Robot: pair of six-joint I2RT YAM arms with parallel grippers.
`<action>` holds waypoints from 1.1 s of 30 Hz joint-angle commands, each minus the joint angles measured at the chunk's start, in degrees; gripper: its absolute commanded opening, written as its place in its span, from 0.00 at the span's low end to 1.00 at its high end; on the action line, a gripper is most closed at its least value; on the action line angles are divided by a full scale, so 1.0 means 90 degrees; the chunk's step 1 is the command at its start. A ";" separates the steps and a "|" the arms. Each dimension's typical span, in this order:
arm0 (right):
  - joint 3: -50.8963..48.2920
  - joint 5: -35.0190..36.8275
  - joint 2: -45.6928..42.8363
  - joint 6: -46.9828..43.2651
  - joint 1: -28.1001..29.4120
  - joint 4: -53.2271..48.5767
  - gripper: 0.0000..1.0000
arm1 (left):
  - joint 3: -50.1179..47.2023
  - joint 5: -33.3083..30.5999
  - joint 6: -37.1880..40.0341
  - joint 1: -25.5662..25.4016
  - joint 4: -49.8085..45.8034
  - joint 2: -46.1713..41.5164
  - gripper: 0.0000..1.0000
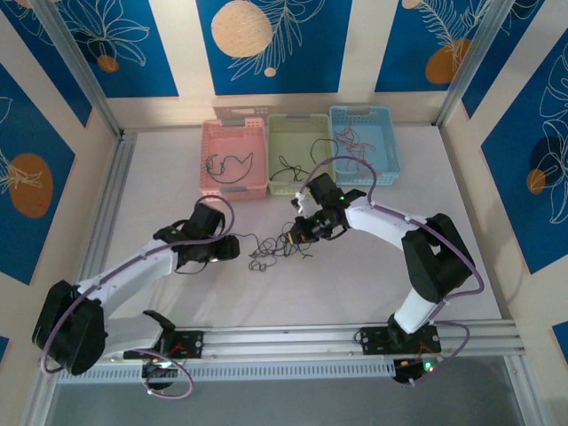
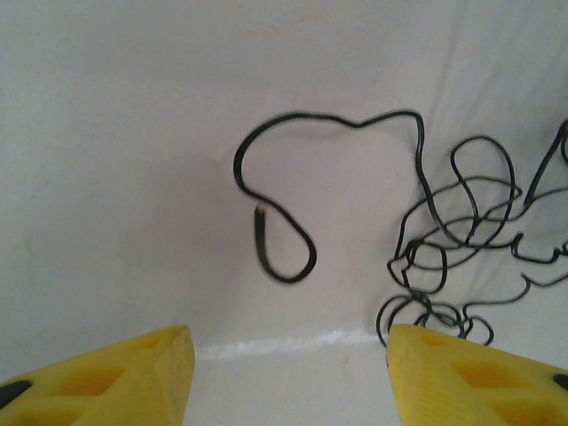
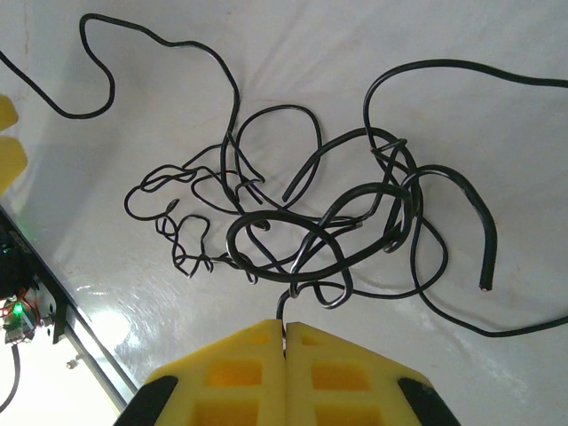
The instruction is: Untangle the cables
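My left gripper will next grab the loose black cable [image 2: 355,123] by its curled loose end [image 2: 277,274]. That leaves the clump free, so my gripper can pull the cables untangled.
The cables [image 1: 273,250] lie as a knotted clump of thin black wires on the white table between the two arms. My right gripper [image 3: 285,330] is shut on one black strand that runs up into the clump [image 3: 266,213]. It sits at the clump's right side [image 1: 298,232]. My left gripper [image 1: 234,248] is at the clump's left side, open, its yellow fingers wide apart with nothing between them [image 2: 290,377]. A loose black strand [image 2: 355,123] curls ahead of it, and the tangle [image 2: 461,222] lies by its right finger [image 2: 444,364].
Three baskets stand at the back of the table: pink [image 1: 206,155], green [image 1: 299,119] and blue [image 1: 362,112], each with thin wires inside. A metal rail [image 1: 311,337] runs along the near edge by the arm bases. Frame posts stand at both sides.
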 commanded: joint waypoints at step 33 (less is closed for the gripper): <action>-0.0086 0.2326 -0.1327 0.0090 -0.0426 -0.0965 0.00 | 0.2498 -0.2214 0.1274 0.1217 -0.3116 -0.1901 0.00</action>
